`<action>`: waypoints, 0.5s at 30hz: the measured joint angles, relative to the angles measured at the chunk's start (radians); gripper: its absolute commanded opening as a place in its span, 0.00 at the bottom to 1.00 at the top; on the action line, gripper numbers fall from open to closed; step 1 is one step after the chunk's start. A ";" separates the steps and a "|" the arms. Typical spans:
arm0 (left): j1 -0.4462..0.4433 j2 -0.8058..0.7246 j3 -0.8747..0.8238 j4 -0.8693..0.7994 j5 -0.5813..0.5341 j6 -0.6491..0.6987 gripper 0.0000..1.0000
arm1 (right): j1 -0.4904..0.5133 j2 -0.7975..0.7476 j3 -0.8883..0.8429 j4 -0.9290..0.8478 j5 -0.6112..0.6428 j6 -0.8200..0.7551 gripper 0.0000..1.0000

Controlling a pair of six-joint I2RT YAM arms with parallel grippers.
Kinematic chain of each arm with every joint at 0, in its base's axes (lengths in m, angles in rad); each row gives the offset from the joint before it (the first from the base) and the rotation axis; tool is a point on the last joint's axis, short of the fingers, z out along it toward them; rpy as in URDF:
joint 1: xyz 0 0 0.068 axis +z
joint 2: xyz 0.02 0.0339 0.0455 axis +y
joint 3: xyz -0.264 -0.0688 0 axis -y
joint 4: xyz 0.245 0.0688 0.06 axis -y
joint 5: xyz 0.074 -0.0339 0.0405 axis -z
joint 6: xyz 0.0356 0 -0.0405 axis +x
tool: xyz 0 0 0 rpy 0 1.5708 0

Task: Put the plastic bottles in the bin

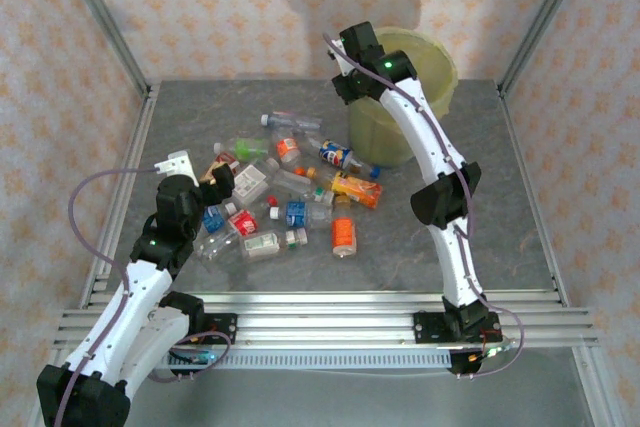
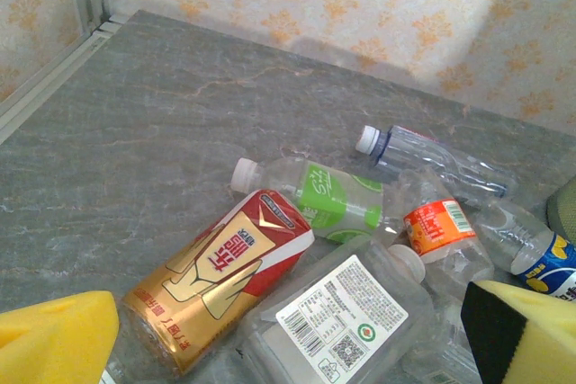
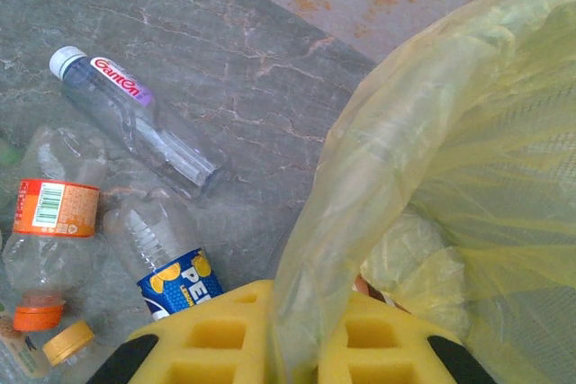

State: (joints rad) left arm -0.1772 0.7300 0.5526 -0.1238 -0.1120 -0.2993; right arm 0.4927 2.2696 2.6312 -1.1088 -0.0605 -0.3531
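Note:
I need to release the bag with my right gripper now. The bin (image 1: pixel 425 77) is standing flat and the bag hangs over the bin's rim, so both would stay in place.
Several crushed plastic bottles (image 1: pixel 290 197) lie in a pile at the table's middle left. My left gripper (image 1: pixel 218 182) hovers open over the pile's left side. Its yellow pads (image 2: pixel 54 339) flank a red-and-gold bottle (image 2: pixel 220 281) and a flat clear bottle with a white label (image 2: pixel 337 321), touching neither. The bin (image 1: pixel 425 77) stands at the back right, lined with a yellow-green bag (image 3: pixel 450 132). My right gripper (image 1: pixel 350 52) is at the bin's left rim, and its pads (image 3: pixel 207 339) are closed with the bag's edge pinched between them. A blue-labelled bottle (image 3: pixel 175 281) lies just outside the bin.
A green-labelled bottle (image 2: pixel 333 200), an orange-labelled one (image 2: pixel 438 229) and a clear white-capped one (image 2: pixel 432 159) lie beyond the left gripper. An orange bottle (image 1: pixel 343 235) sits apart near the front. Metal frame posts (image 1: pixel 105 22) and a front rail (image 1: pixel 320 322) bound the grey table.

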 measured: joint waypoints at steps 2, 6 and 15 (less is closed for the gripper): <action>0.000 -0.004 0.000 0.000 0.000 0.000 1.00 | 0.000 -0.001 -0.003 0.001 0.000 0.000 0.08; 0.000 -0.008 0.000 0.000 0.000 -0.001 1.00 | 0.001 -0.012 -0.021 0.002 -0.005 0.000 0.13; 0.000 -0.028 0.000 -0.001 0.000 -0.007 1.00 | 0.019 -0.023 -0.047 0.004 0.009 0.023 0.74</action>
State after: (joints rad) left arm -0.1772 0.7017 0.5526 -0.1249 -0.1123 -0.3065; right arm 0.5114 2.2463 2.5839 -1.1046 -0.0513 -0.3302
